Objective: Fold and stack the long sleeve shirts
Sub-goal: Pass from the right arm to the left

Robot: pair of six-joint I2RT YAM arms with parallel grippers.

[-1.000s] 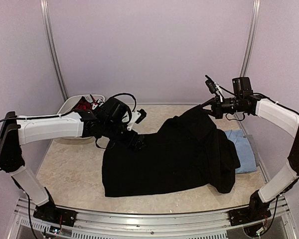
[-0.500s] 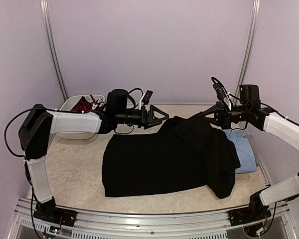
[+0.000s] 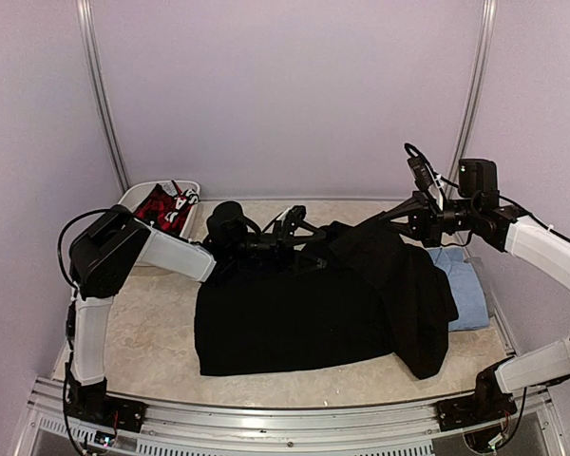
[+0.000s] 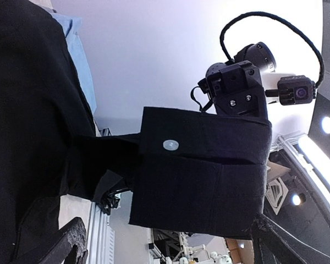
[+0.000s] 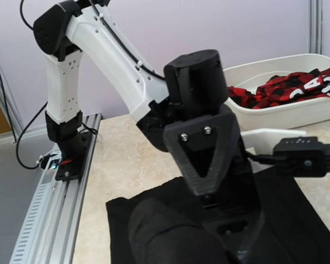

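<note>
The left gripper grabs the sleeve by its buttoned cuff next, to free my right gripper for folding.
The black long sleeve shirt (image 3: 294, 313) lies spread on the table, one sleeve lifted at the back right. My right gripper (image 3: 399, 217) is shut on that sleeve near its cuff (image 4: 201, 165), which carries a white button (image 4: 170, 144). My left gripper (image 3: 323, 242) is open and points right at the cuff. Its two fingers (image 4: 71, 242) stand wide on either side of the hanging cuff without pinching it. In the right wrist view black cloth (image 5: 165, 231) covers my own jaws, and the left gripper's finger (image 5: 209, 159) looms close. The light blue shirt (image 3: 465, 294) lies folded at the right, partly under the black one.
A white bin (image 3: 138, 204) holding red cloth (image 5: 286, 88) stands at the back left. The left arm's base and the metal rail (image 5: 55, 192) run along the near edge. Bare tabletop (image 3: 133, 323) shows left of the black shirt.
My left arm has swung and stretched to the right, bringing its open gripper up to the cuff. The right gripper, still shut on the sleeve, has risen a little.
</note>
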